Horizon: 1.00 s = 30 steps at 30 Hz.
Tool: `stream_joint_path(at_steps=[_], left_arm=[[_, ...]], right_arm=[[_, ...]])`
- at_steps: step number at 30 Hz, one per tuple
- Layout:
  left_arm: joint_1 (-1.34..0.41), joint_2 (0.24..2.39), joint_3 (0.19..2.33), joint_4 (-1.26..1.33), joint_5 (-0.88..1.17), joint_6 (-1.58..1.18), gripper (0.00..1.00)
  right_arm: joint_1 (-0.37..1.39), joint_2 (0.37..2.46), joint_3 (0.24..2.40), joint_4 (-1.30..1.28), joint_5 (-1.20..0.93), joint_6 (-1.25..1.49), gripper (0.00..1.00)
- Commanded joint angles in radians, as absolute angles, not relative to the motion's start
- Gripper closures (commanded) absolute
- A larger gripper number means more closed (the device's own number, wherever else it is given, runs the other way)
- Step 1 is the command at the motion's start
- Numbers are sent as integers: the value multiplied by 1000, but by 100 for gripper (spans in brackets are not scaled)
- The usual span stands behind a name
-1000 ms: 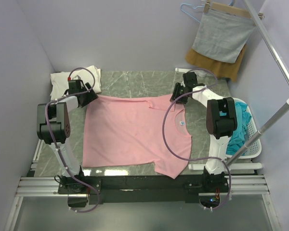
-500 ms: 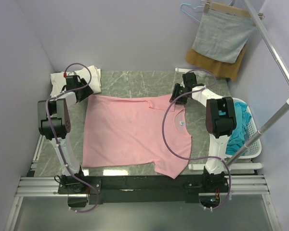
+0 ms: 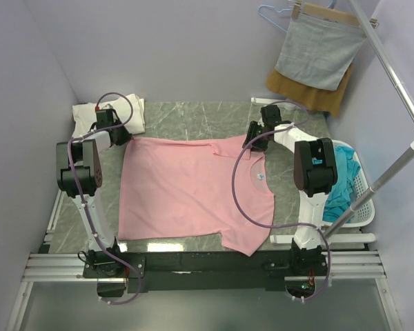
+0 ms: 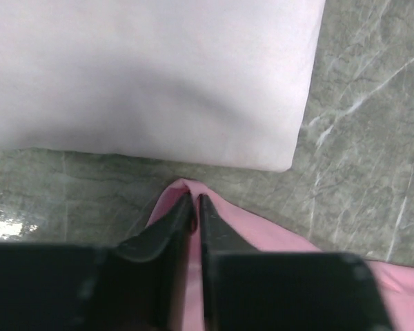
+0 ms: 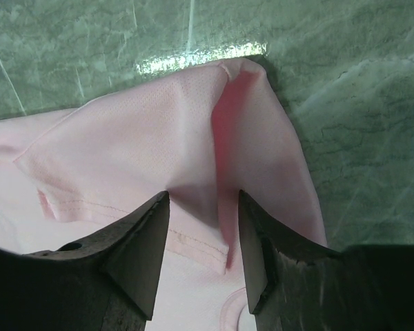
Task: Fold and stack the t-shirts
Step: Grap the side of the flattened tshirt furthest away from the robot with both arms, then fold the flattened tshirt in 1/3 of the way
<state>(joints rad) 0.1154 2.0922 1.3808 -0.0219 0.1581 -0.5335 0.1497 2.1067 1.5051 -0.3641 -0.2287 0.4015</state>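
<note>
My right gripper should close on the raised fold of the pink sleeve. Its fingers are down on either side of the fold, so they would hold it now.
A pale pink t-shirt (image 3: 186, 186) lies spread flat on the marble table, its neck label toward the right. At the shirt's far left corner my left gripper (image 3: 122, 135) is shut on a pinch of pink cloth (image 4: 183, 187), jaws (image 4: 194, 198) pressed together. A folded cream-white t-shirt (image 4: 145, 76) lies just beyond that corner. My right gripper (image 3: 250, 143) is at the far right sleeve, open, its fingers (image 5: 203, 200) straddling a raised fold of the pink sleeve (image 5: 248, 131). Teal-blue t-shirts (image 3: 341, 189) fill a basket on the right.
The white basket (image 3: 364, 181) stands at the table's right edge. A grey cloth on a hanger (image 3: 319, 52) and a mustard-brown cloth (image 3: 339, 96) hang at the back right. A slanted metal pole (image 3: 393, 76) crosses the right side. Walls close in on the left and behind.
My left gripper slid toward the back left to the shirt's corner and closed on the pink cloth. The right arm has not moved.
</note>
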Motion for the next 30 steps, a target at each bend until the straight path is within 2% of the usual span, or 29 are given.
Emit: stream_joint_path(at_steps=[1,2,4,6,7,8,9,18,30], left_arm=[[115,2106,1417,-18,207,-512,92],[117,2105,1417,-20,206,-511,99],[117,2095,1410,-12,209,-512,99],[117,2076,1398,-8,206,-514,99],[117,2066,1387,-6,215,-515,99],[117,2060,1384,20,216,-514,99],[117,2043,1381,23,216,-514,99],[115,1912,1322,31,248,-520,99],[110,1632,1097,-32,204,-560,99]], right_arm=[[144,2094,1536,-380,-198,391,48],[144,2091,1532,-380,-190,391,48],[144,2094,1529,-382,-195,394,48],[143,2105,1532,-376,-221,391,55],[144,2106,1534,-371,-239,394,63],[143,2105,1532,-364,-248,396,91],[143,2100,1528,-354,-258,394,98],[141,1881,1413,-307,-238,402,100],[138,1623,1220,-387,-216,442,100]])
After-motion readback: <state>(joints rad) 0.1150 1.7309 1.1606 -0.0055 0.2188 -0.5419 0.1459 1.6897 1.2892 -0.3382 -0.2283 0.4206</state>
